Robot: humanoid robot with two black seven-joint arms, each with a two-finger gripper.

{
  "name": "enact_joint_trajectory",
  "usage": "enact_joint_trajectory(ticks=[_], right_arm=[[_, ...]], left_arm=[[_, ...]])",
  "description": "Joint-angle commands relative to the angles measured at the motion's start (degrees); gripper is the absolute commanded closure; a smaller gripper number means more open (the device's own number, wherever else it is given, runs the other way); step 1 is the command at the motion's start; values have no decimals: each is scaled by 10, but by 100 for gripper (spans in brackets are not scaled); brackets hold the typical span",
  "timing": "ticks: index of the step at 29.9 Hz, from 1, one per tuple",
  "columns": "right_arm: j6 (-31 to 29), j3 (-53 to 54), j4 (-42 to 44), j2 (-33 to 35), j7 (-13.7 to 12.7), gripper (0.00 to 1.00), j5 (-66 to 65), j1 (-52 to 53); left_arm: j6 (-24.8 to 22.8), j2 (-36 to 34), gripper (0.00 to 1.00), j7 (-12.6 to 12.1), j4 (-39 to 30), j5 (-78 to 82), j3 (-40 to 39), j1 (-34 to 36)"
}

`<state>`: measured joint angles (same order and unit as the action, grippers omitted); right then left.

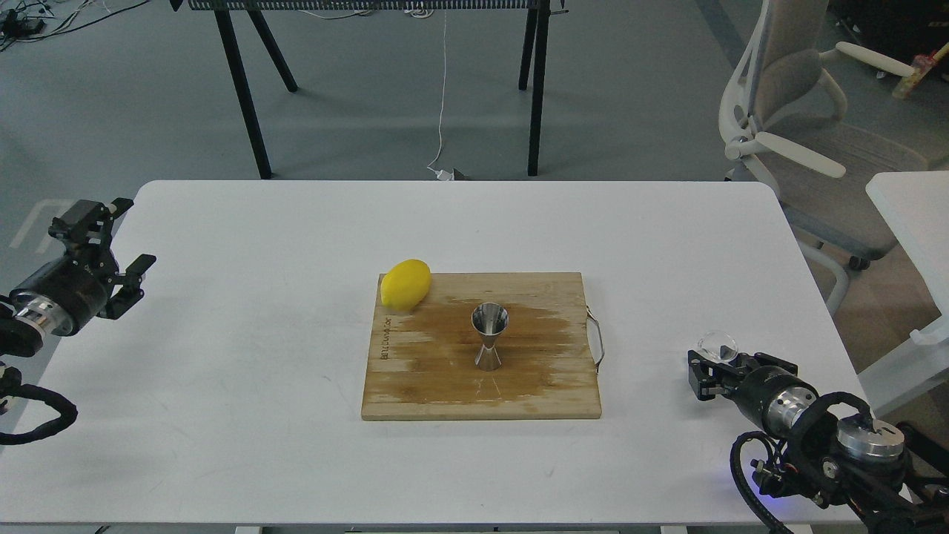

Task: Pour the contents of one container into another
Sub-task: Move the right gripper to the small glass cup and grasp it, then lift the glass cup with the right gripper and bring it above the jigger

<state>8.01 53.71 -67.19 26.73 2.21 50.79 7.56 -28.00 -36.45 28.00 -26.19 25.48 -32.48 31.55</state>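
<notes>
Next, my right gripper grabs the glass tumbler by its side (pixel 718 353), which leaves the tumbler's rim free to pour into the jigger (pixel 490 337).
The clear glass tumbler (pixel 717 345) stands on the white table near its right edge. My right gripper (pixel 730 365) reaches it from the near right, fingers spread and low over the table. The tumbler sits at the fingertips, partly between them; whether they touch it I cannot tell. The steel jigger (pixel 490 337) stands upright in the middle of the wooden cutting board (pixel 549 393), well left of that gripper. My left gripper (pixel 132 233) hovers open and holding nothing over the table's left edge.
A yellow lemon (pixel 405 283) rests on the board's far left corner. The board has a dark wet-looking stain and a metal handle (pixel 597 341) on its right side. An office chair (pixel 801 141) and a second white table (pixel 916 222) stand to the right.
</notes>
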Motion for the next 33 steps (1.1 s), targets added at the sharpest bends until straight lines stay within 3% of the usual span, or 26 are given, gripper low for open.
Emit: enact_joint_trajectory(ticks=[1,9,18,26,33], right_arm=[[-4,0,-4,0,0,62,-3,-1],[-4,16,-78,10,11,64,-31,9],[44,25,-153,3,6,66,-188,161],[47,-115,-150,-30,-3,66,-386,301],[47,-197,-155,-48,-22,66,-548,317]], left_arm=[[0,6,1,0,0,0,0,0],[0,11,1,0,0,0,0,0],[0,25,1,0,0,-1,0,0],[0,31,1,0,0,-1,0,0],[0,32,1,0,0,-1,0,0]])
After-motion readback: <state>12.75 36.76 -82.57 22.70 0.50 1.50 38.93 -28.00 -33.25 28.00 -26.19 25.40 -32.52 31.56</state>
